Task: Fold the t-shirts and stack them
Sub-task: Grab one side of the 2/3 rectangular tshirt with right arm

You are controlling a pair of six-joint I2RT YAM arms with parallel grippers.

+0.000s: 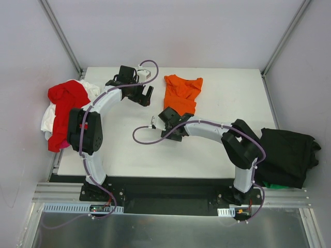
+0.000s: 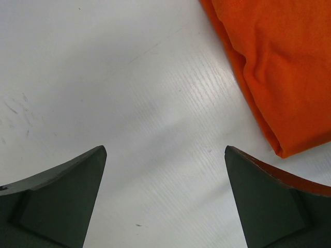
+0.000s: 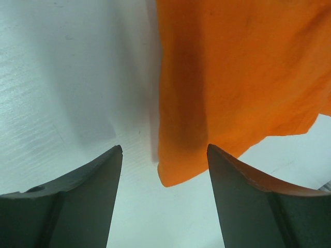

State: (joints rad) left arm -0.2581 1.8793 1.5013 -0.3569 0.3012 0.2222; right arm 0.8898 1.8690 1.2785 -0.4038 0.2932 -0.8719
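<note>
My right gripper grabs the orange t-shirt (image 1: 182, 93) by the corner at its near end next. Then I fold that end over the rest of the t-shirt.
The bright orange t-shirt (image 1: 182, 93) lies partly folded at the back middle of the white table (image 1: 129, 150). My left gripper (image 1: 144, 96) is open and empty just left of it; the shirt's edge shows in the left wrist view (image 2: 279, 67) at the upper right. My right gripper (image 1: 169, 114) is open and empty at the shirt's near end; the shirt's corner (image 3: 227, 82) lies between and beyond its fingers. A red t-shirt (image 1: 67, 106) over a white one (image 1: 47, 119) is heaped at the left edge. A black t-shirt (image 1: 287, 155) lies at the right edge.
Grey walls and metal posts (image 1: 61, 33) close in the table at the back and sides. Something green (image 1: 274, 184) peeks out under the black shirt. The arm bases stand on a black rail (image 1: 165, 199) at the near edge.
</note>
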